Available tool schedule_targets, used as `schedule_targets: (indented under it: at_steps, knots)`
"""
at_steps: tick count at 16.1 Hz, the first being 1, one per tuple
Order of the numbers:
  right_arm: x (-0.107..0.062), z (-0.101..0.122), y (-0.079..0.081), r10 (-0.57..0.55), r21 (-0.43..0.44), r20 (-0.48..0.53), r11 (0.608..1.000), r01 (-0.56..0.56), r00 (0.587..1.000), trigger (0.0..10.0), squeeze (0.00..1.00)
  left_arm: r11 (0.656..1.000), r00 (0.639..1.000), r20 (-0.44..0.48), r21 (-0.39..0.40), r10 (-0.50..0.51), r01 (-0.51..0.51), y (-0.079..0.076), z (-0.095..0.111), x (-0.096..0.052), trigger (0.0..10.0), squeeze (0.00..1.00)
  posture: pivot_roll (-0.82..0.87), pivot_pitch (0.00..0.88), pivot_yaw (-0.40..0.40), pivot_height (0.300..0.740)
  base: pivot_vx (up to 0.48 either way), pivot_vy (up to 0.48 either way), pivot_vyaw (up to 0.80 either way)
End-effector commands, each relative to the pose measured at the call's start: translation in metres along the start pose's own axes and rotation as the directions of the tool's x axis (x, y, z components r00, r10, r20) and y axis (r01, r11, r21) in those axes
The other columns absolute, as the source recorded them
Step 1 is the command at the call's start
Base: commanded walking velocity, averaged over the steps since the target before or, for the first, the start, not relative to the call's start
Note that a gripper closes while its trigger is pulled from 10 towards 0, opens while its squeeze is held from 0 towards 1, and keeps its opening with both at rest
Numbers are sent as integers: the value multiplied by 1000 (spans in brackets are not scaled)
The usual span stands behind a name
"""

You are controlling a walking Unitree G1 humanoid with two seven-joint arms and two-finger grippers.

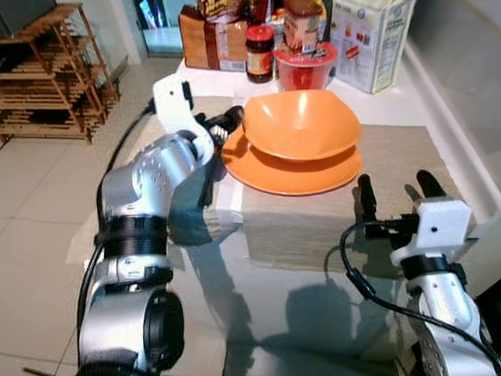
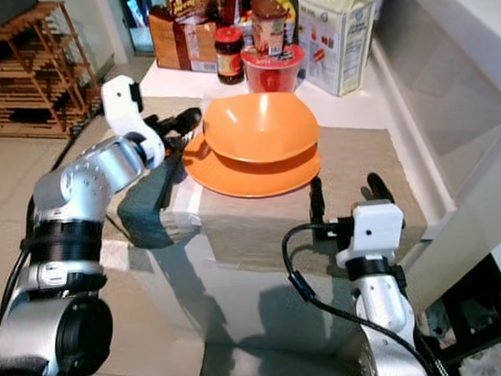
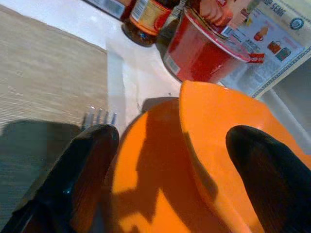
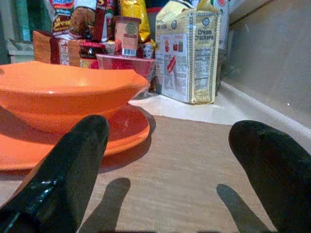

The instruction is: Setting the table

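I will next grab the bowl by its thin raised rim (image 1: pixel 246 126) with my left gripper, because the bowl's broad body is far wider than the gripper's open fingers.
An orange bowl (image 1: pixel 302 122) sits in an orange plate (image 1: pixel 292 172) on a beige placemat (image 1: pixel 386 157) on the white counter. My left gripper (image 1: pixel 226 121) hangs open at the plate's left rim, one finger over the plate and bowl edge (image 3: pixel 209 145). Fork tines (image 3: pixel 99 116) lie on the mat just beyond its other fingertip (image 3: pixel 92 145). The dark shadow of my left arm (image 2: pixel 145 211) lies on the mat's left part. My right gripper (image 1: pixel 397 191) is open and holds nothing, low over the mat's front right, pointing past the plate's right side.
Food crowds the table's far end: a cream crackers box (image 1: pixel 372 24), a red tub (image 1: pixel 306 64), a jar (image 1: pixel 259 54) and brown boxes (image 1: pixel 210 40). A white ledge (image 1: pixel 452 114) runs along the right. A wooden rack (image 1: pixel 41 78) stands on the tiled floor at left.
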State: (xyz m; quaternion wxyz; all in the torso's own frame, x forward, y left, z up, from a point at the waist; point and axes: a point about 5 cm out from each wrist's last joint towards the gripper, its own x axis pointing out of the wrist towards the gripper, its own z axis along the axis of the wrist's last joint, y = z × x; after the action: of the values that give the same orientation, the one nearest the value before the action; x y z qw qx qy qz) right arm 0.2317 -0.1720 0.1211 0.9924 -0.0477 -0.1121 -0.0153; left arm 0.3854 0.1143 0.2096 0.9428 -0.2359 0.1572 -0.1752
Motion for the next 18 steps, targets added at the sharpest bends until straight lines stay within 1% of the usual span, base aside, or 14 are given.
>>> schedule_targets:
  at_steps: [1, 3, 4, 6, 8, 10, 13, 18]
  knots:
    - [0, 6, 0, 1, -9, 18, 1000, -1, 1000, 10000, 0, 999, 1000, -18, -34, -2, 2, -5, 3, 4, 10000, 0, -113, 0, 35, 740, 0, 0, 0]
    - [-2, 6, -1, -3, -11, 15, 1000, 3, 1000, 10000, 0, 998, 1000, -23, -56, -14, 13, -9, 6, 7, 10000, 0, -118, 0, 38, 740, 0, 0, 0]
    - [-3, 6, -1, -6, -12, 13, 1000, 6, 1000, 10000, 0, 998, 999, -17, -54, -31, 30, -15, 8, 9, 10000, 0, -121, 1, 39, 740, 0, 0, 0]
    - [-4, 6, -2, -9, -13, 11, 1000, 9, 1000, 10000, 0, 998, 999, -24, -41, -43, 42, -20, 7, 10, 10000, 0, -122, 3, 38, 740, 0, 0, 0]
    - [-5, 5, -2, -8, -13, 8, 1000, 8, 1000, 10000, 0, 998, 997, -49, 11, -66, 66, -28, 1, 13, 10000, 0, -122, 7, 36, 740, 0, 0, 0]
    - [-5, 5, -1, -7, -13, 4, 1000, 7, 1000, 10000, 0, 996, 994, -82, 34, -74, 77, -32, -6, 15, 10000, 0, -120, 8, 35, 740, 0, 0, 0]
    - [-4, 5, 0, -4, -10, 5, 1000, 4, 1000, 10000, 0, 996, 990, -125, 54, -65, 72, -32, -19, 19, 10000, 0, -121, 9, 37, 740, 0, 0, 0]
    - [-7, 6, -1, -8, -13, -2, 1000, 8, 1000, 10000, 0, 998, 985, -162, 18, -54, 58, -32, -27, 24, 10000, 0, -133, 18, 39, 740, 0, 0, 0]
